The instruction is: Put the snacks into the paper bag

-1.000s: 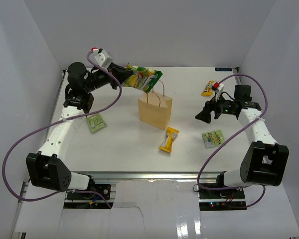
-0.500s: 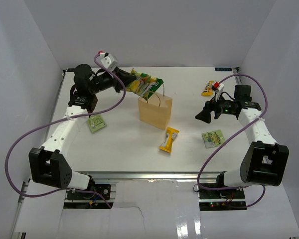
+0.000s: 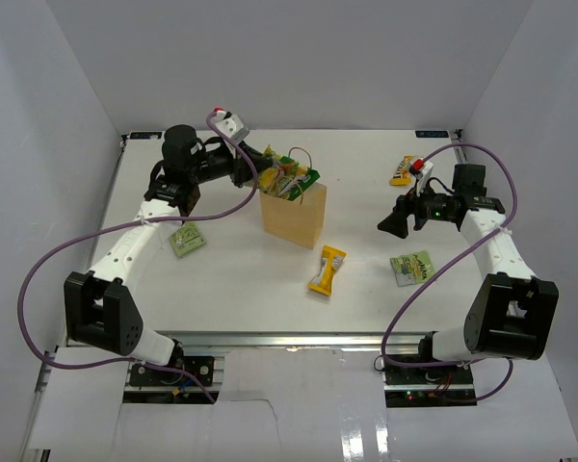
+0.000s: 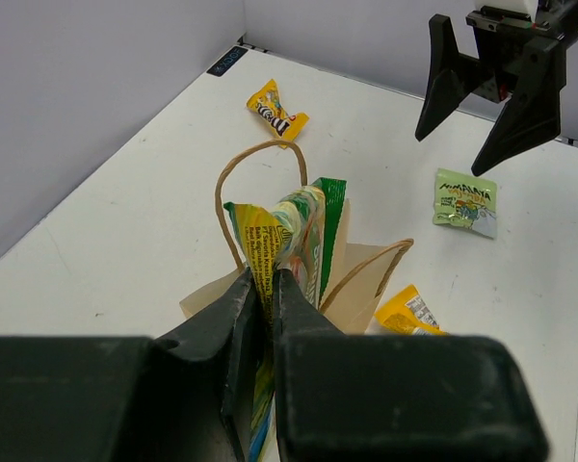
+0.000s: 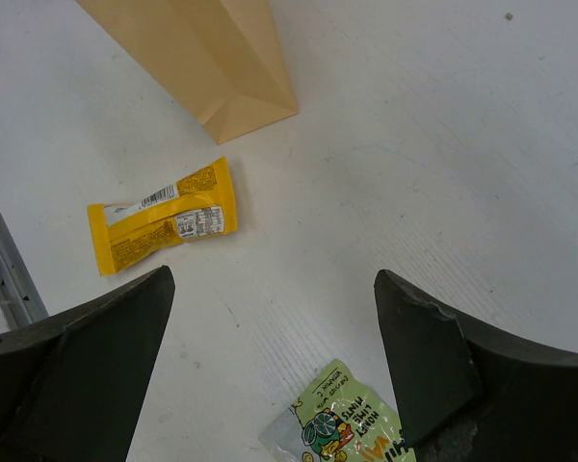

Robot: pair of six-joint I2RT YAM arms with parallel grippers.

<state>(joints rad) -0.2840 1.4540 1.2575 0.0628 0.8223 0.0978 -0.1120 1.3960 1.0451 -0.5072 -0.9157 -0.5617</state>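
Note:
The pouch's far end sits in the bag's opening between its looped handles and the pouch would end inside, so my left gripper opens next.
The tan paper bag stands upright mid-table. My left gripper is shut on the green-and-yellow pouch, whose far end is down in the bag's mouth between the looped handles. In the left wrist view the pouch sits between my fingers above the bag. My right gripper is open and empty above the table, right of the bag. Below it lie a yellow bar and a light-green packet; its jaws are wide apart.
One yellow bar lies in front of the bag, another at the back right. A light-green packet lies at the left, one at the right. White walls enclose the table.
My left gripper has moved right and down with the pouch, from above the bag's left side into its mouth. The bag has shifted slightly left. The right arm has not moved.

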